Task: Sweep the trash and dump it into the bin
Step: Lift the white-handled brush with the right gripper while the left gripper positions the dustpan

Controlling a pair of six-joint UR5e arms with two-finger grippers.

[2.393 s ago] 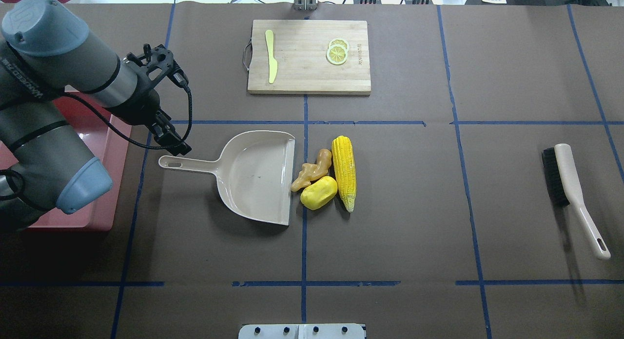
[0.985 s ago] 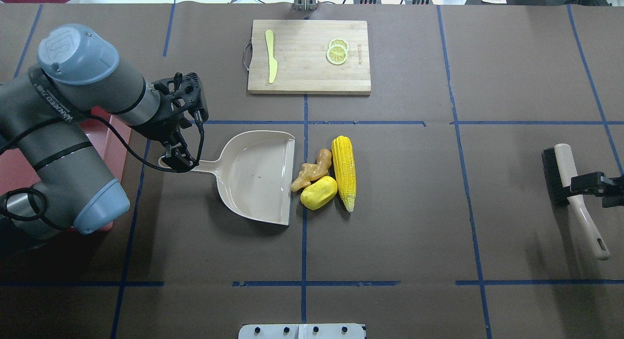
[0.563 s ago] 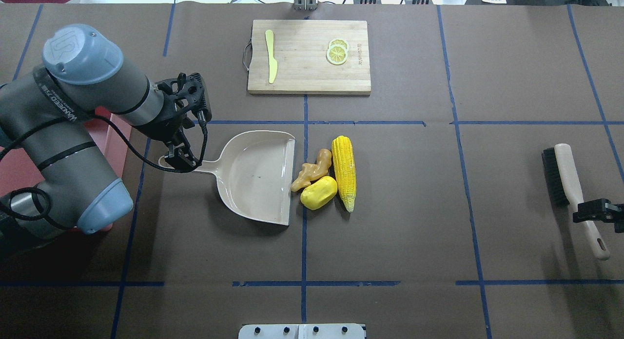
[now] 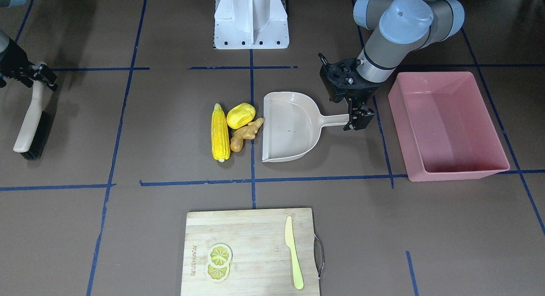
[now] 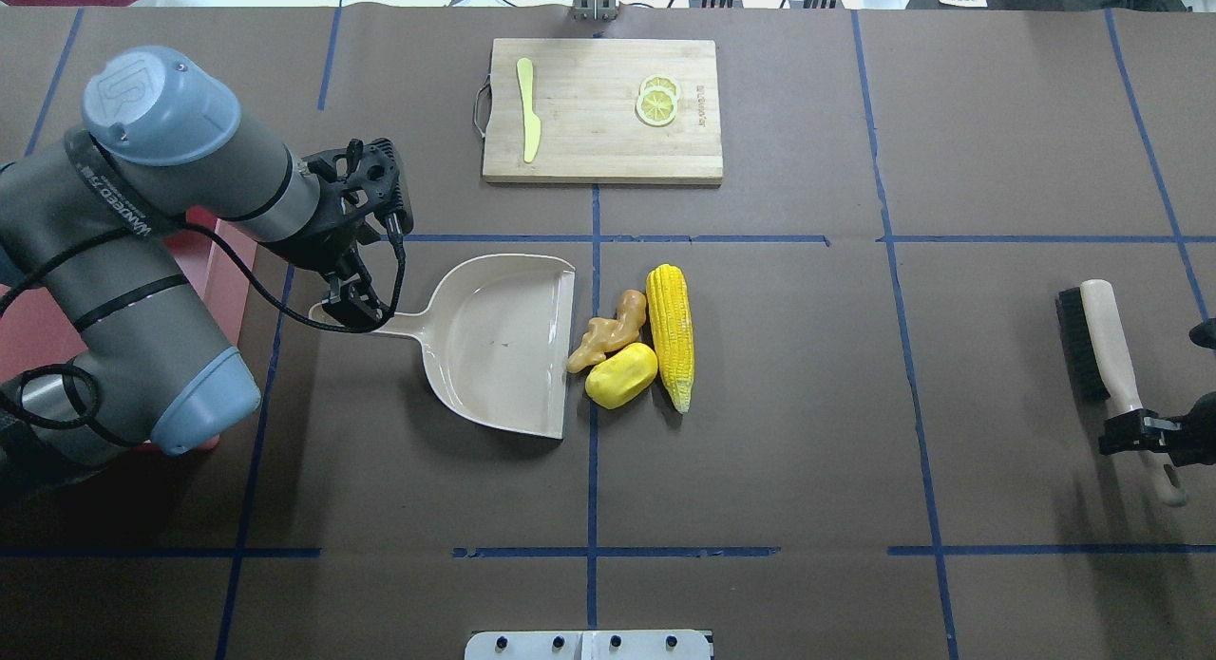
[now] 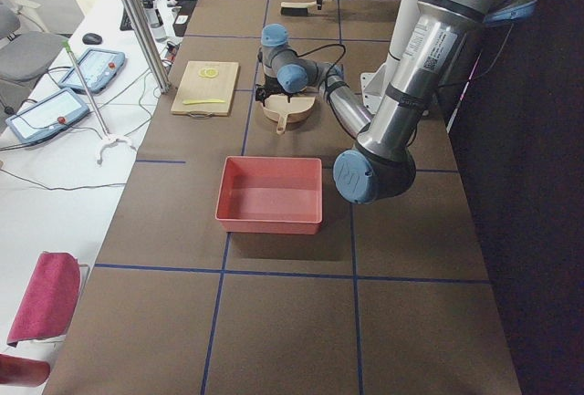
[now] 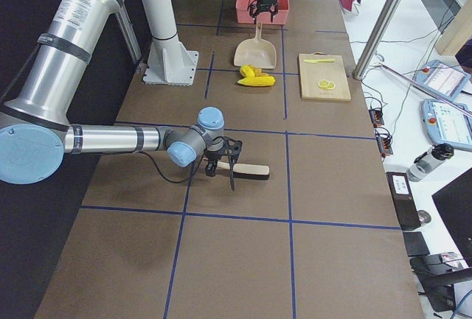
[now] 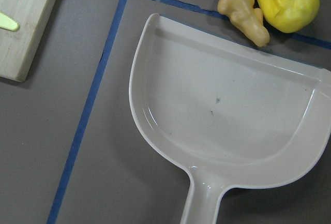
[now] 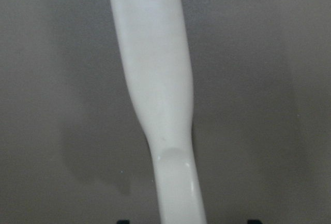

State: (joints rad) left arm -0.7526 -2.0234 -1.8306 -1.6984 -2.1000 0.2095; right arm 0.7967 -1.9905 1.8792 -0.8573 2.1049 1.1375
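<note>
My right gripper will next grab the brush with the black bristles by its white handle, to sweep the trash into the dustpan.
The trash lies in a cluster at the dustpan's (image 5: 503, 342) open edge: a corn cob (image 5: 670, 337), a yellow lumpy piece (image 5: 621, 375) and a ginger root (image 5: 608, 332). My left gripper (image 5: 351, 304) sits over the end of the dustpan's handle (image 4: 334, 119). It is open and not gripping the handle. The pink bin (image 4: 460, 170) stands just beyond that handle, and my left arm partly hides it in the overhead view. My right gripper (image 5: 1140, 439) is open astride the thin end of the brush's (image 5: 1102, 342) handle (image 9: 155, 79).
A wooden cutting board (image 5: 589, 147) at the far middle carries a pale knife (image 5: 527, 109) and lemon slices (image 5: 657, 100). A white mount (image 4: 251, 19) sits at the robot's base. Blue tape lines cross the brown table cover.
My left gripper moved a little further over the dustpan handle and has stayed there. My right gripper came into view and slid along the brush handle toward its thin end.
</note>
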